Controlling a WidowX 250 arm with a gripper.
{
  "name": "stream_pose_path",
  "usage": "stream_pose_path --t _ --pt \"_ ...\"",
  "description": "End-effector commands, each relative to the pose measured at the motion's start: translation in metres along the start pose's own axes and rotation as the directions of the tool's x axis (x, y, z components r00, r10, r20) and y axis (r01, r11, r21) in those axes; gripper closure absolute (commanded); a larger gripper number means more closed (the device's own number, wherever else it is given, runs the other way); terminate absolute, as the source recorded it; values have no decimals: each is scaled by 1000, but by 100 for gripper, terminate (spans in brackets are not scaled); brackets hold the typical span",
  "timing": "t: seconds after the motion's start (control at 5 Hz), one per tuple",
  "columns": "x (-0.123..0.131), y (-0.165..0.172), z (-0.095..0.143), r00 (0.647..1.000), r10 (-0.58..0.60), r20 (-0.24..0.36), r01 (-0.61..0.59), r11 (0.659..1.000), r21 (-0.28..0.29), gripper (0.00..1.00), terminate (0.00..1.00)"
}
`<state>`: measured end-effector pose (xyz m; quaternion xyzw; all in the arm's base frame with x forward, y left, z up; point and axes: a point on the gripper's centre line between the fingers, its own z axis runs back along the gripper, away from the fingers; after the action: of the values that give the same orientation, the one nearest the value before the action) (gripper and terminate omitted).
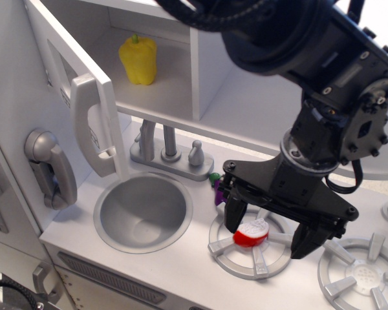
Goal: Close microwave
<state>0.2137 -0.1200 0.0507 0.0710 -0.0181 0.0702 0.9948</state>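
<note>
I will next use my open gripper to push the white door with the long pale-grey vertical handle (84, 128), to close the microwave (156, 64).
The microwave (156, 64) is a white box compartment at the top, standing open with a yellow toy pepper (138, 59) inside. Its white door (64, 71) is swung out toward the left, with a window and a long white-grey vertical handle (90, 126) on its free edge. My black gripper (270, 237) hangs well to the right of the door, low over a grey burner (252, 248). Its two fingers are spread apart and hold nothing. A red and white toy piece (250, 234) lies on the burner between the fingers.
A round grey sink (142, 212) with a silver faucet (167, 150) lies under the door. A grey telephone handset (48, 169) hangs on the left wall. A purple and green toy (217, 187) stands by the burner. A second burner (365, 274) is at the right.
</note>
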Motion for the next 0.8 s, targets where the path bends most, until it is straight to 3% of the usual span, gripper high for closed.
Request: stream_pose_path --t 0.0,0.2,0.4,0.6 --pt "0 0 0 1000 0 0 0 1000 0 0 0" --pt "-3 23 40 996 -31 87 38 996 -82 0 0" --pt "-4 56 68 995 -36 89 49 988 -144 0 0" --pt "-2 86 77 996 -38 76 49 988 -146 0 0"
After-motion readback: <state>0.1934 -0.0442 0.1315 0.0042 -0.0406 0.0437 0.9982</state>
